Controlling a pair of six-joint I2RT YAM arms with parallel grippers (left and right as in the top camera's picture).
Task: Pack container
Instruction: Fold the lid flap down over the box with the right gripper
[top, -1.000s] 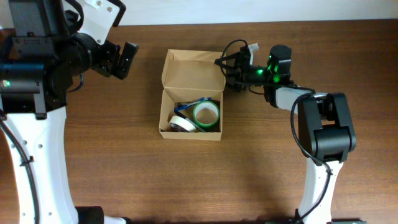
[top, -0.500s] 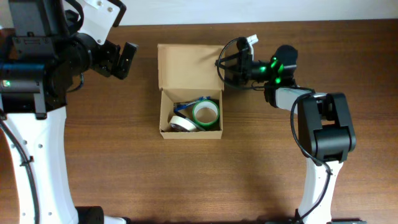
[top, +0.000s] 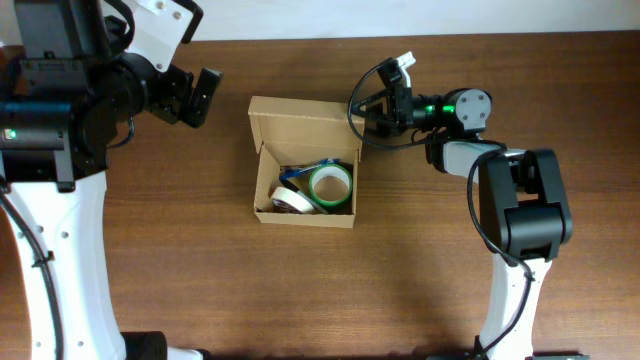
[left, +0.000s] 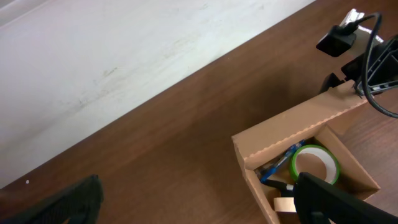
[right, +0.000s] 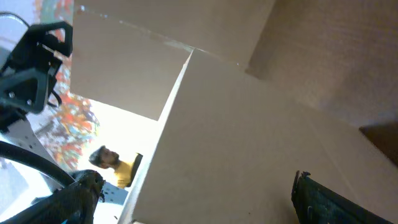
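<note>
My right gripper pushes the raised flap lid over with its fingers open next, to fold the lid down and close the container (top: 268, 190).
The container (top: 268, 190) is a tan cardboard box at mid-table, its flap lid (top: 305, 124) raised at the far side. Inside lie a green tape roll (top: 331, 185), a white tape roll (top: 292, 200) and a blue pen (top: 312, 168). My right gripper (top: 366, 112) is open at the lid's right edge; in the right wrist view the lid (right: 249, 137) fills the space between the spread fingers (right: 326, 199). My left gripper (top: 205, 98) hangs open and empty to the left of the box. The left wrist view shows the lid (left: 298, 127) and the green roll (left: 316, 163).
A pale wall strip (top: 400, 18) runs along the table's far edge. The right arm's base (top: 471, 355) stands at the right, the left arm's white column (top: 60, 270) at the left. Bare wood (top: 300, 290) lies in front of the box.
The flap lid has swung up from leaning back to nearly upright over the box's far side. The right gripper has shifted up and to the right beside it. The left arm is still.
</note>
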